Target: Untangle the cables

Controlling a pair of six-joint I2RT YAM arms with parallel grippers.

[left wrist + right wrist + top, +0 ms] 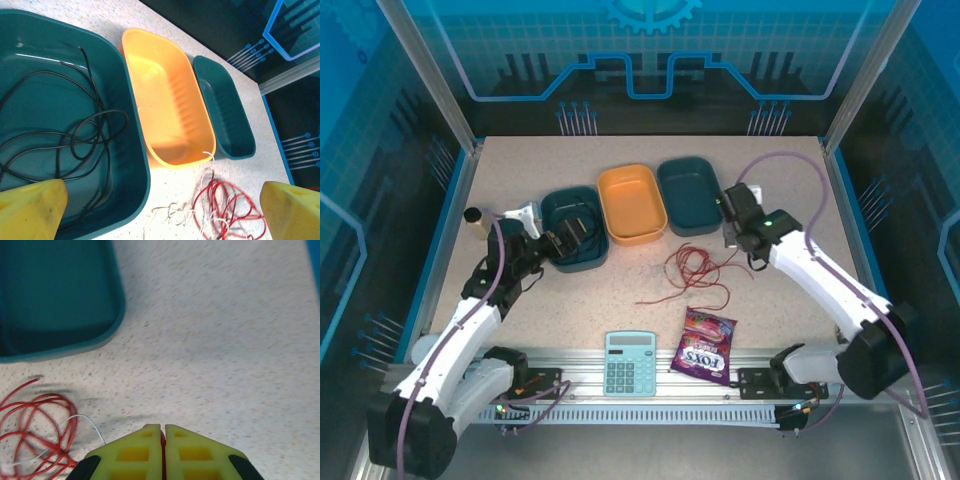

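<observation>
My left gripper is to take hold of the red cable (695,270) next, from my right gripper that holds it now, so the cable pulls out of the tangle.
The red cable (695,270) lies in loose loops on the table in front of the orange bin (632,204). The white cable (175,212) is tangled through the red cable (225,205). My right gripper (740,250) is at the heap's right edge. In the right wrist view, my right gripper (163,432) is shut with a sliver of red cable pinched between its fingers, and the loops (35,425) and white cable (85,420) trail off to the left. The black cable (75,135) lies coiled inside the left teal bin (30,50). My left gripper (160,212) hangs open over that bin's near edge.
A second teal bin (685,195) stands right of the orange one. A calculator (631,362) and a purple candy bag (704,344) lie near the front rail. A small cylinder (475,217) and a white object (520,213) sit at the left, behind my left arm.
</observation>
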